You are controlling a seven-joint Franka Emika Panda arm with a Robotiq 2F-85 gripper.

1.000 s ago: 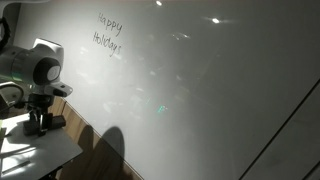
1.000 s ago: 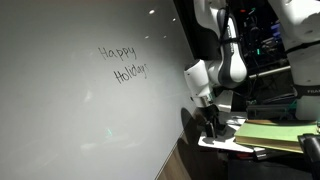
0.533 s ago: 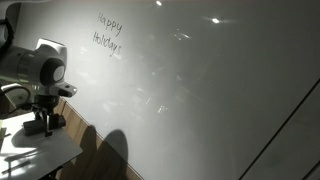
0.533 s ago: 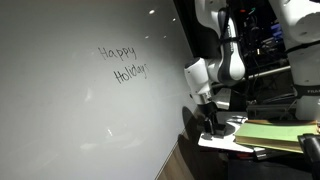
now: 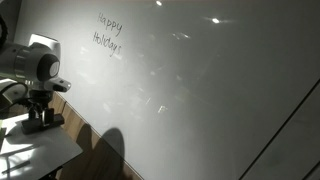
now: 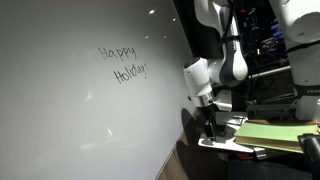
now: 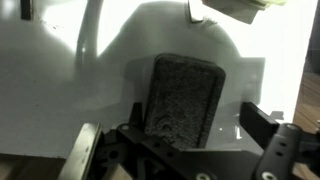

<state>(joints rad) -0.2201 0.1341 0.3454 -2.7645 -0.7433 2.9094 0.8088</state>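
My gripper should turn, rise about 3 cm and move outward about 2 cm first, then close on the eraser, since the eraser's long sides lie at an angle to my fingers on the white tabletop.
A dark grey felt eraser (image 7: 185, 95) lies flat on a white tabletop (image 7: 60, 90) in the wrist view. My gripper (image 7: 195, 132) hangs straight over its near end, open, one black finger (image 7: 262, 125) to the right of the eraser and the other at its left edge. Nothing is held. In both exterior views the gripper (image 5: 42, 118) (image 6: 209, 130) points down just above a small white table (image 5: 45, 152) (image 6: 225, 143) beside the whiteboard (image 5: 200, 90) (image 6: 70, 110); the eraser is visible there.
"Happy Holidays" (image 5: 108, 32) (image 6: 125, 62) is handwritten high on the whiteboard. A yellow-green pad (image 6: 275, 133) lies on the table next to the arm. Dark equipment and cables (image 6: 270, 40) stand behind the robot. A pale object (image 7: 225, 10) sits at the tabletop's far edge.
The wrist rose a little and shifted slightly sideways over the small table. The jaws stayed open.
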